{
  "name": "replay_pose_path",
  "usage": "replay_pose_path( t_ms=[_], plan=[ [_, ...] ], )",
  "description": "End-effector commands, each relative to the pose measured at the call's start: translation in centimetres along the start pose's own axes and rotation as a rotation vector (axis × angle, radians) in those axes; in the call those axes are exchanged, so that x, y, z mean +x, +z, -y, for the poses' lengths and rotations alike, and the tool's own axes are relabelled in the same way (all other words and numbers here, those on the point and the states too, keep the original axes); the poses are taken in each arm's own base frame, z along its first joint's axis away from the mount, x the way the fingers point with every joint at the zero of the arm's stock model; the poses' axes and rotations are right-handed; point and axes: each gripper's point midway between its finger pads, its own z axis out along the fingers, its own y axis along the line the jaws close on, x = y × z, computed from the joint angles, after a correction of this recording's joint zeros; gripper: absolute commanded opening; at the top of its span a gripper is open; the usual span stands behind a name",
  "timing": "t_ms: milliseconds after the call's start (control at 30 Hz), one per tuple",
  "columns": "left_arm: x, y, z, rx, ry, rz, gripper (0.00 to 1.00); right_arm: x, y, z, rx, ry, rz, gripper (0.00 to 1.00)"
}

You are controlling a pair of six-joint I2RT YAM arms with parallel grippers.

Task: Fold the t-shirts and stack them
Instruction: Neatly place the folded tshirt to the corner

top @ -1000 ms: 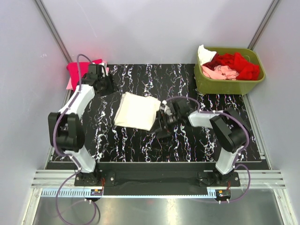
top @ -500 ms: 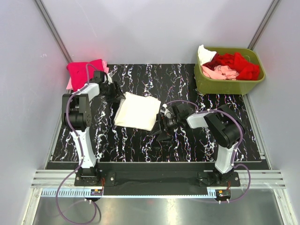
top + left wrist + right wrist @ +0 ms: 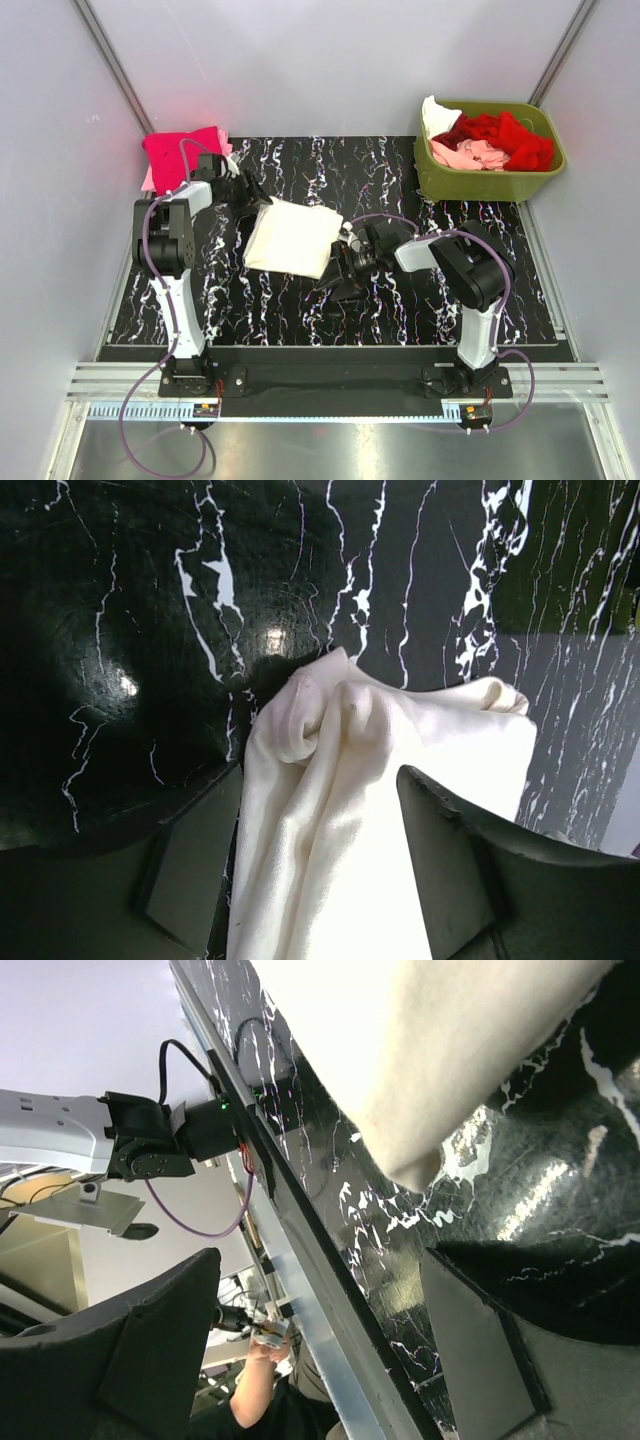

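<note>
I will next grab the folded cream-white t-shirt with my left gripper by its bunched far corner, nearest the magenta-red one, so it stays folded for stacking.
A folded cream-white t-shirt (image 3: 293, 237) lies on the black marbled mat. My left gripper (image 3: 253, 194) is at its far left corner. In the left wrist view the bunched cream cloth (image 3: 340, 780) runs between the open fingers (image 3: 190, 865), unclamped. My right gripper (image 3: 340, 274) sits low by the shirt's near right corner, open and empty. The right wrist view shows that corner (image 3: 420, 1070) just beyond the fingers (image 3: 470, 1350). A folded magenta-red t-shirt (image 3: 180, 152) rests on a pale pink one (image 3: 148, 181) at the far left.
An olive-green bin (image 3: 480, 183) at the far right holds crumpled red (image 3: 505, 136), pink (image 3: 470, 154) and white (image 3: 436, 116) t-shirts. Grey walls close in both sides. A metal rail (image 3: 330, 385) runs along the near edge.
My left arm swung from the magenta stack to the cream shirt's far left corner, and its jaws widened. The right gripper shifted slightly left by the near right corner.
</note>
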Motion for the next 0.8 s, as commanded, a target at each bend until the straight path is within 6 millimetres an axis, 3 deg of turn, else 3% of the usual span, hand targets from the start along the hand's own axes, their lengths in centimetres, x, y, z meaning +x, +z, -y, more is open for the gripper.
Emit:
replay_pose_path(
  t_ms=[0, 200, 300, 467, 567, 600, 667, 700, 767],
  plan=[
    [0.3, 0.7, -1.0, 0.015, -0.012, -0.010, 0.68, -0.7, 0.3, -0.4, -0.020, -0.026, -0.003, 0.89],
    [1.3, 0.7, -1.2, -0.020, -0.001, -0.022, 0.60, -0.8, 0.4, -0.3, -0.024, -0.026, -0.007, 0.89],
    [2.9, 1.6, 0.2, -0.052, 0.071, -0.074, 0.61, -0.8, 0.5, -0.4, -0.029, -0.025, -0.012, 0.89],
    [4.8, 2.4, 0.0, -0.085, 0.064, -0.123, 0.67, -0.7, 0.5, -0.3, -0.030, -0.024, -0.015, 0.90],
    [4.8, 2.3, 0.1, -0.085, 0.060, -0.109, 0.53, -0.7, 0.5, -0.3, -0.030, -0.024, -0.015, 0.90],
    [4.9, 2.3, 0.1, -0.086, 0.057, -0.110, 0.37, -0.7, 0.5, -0.3, -0.030, -0.022, -0.016, 0.90],
    [4.5, 2.3, 0.1, -0.088, 0.058, -0.111, 0.18, -0.7, 0.5, -0.3, -0.030, -0.020, -0.017, 0.90],
    [4.2, 2.3, 0.4, -0.081, 0.064, -0.113, 0.01, -0.7, 0.5, -0.3, -0.031, -0.022, -0.017, 0.90],
    [3.3, 2.1, 1.4, -0.059, 0.071, -0.118, 0.00, -0.7, 0.5, -0.4, -0.035, -0.024, -0.019, 0.90]
  ],
)
